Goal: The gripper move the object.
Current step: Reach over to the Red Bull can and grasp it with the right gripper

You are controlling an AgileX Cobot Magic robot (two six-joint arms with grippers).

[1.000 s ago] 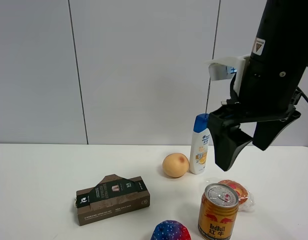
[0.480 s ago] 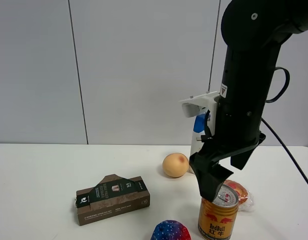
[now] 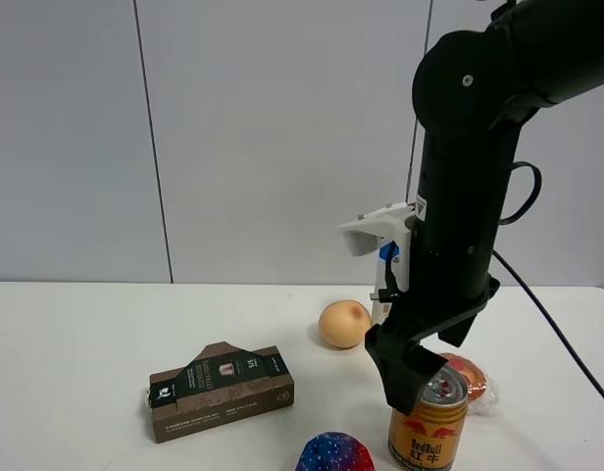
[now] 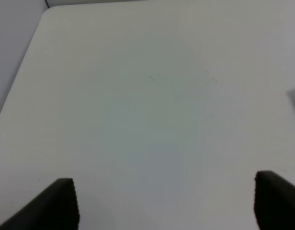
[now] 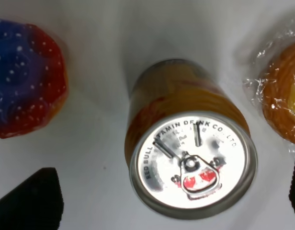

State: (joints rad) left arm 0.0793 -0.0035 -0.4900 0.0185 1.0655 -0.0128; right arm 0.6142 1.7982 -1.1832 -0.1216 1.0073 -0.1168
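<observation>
The can needs to move across the tabletop. My right gripper should next grab the gold body of the Red Bull can (image 3: 427, 427) to do that.
The object, a short gold Red Bull can (image 3: 427, 427) with a silver top, stands upright near the front edge of the white table. It fills the right wrist view (image 5: 193, 165), seen from above. My right gripper (image 3: 429, 381) is a large black arm end with a white tag. It hangs just over the can's top, open, with one black finger (image 5: 35, 201) on each side of the can and not touching it. My left gripper (image 4: 169, 194) is open and empty above bare table. It does not show in the exterior view.
A blue-and-red ball (image 3: 333, 453) lies just left of the can. A wrapped orange snack (image 3: 473, 376) lies to the can's right. A round peach-coloured fruit (image 3: 344, 324) and a brown box (image 3: 222, 390) lie further left. A shampoo bottle's blue cap (image 3: 385, 253) peeks from behind the arm.
My right arm has swung left and down, from high above the right of the table to just over the can. The can and other things have not moved.
</observation>
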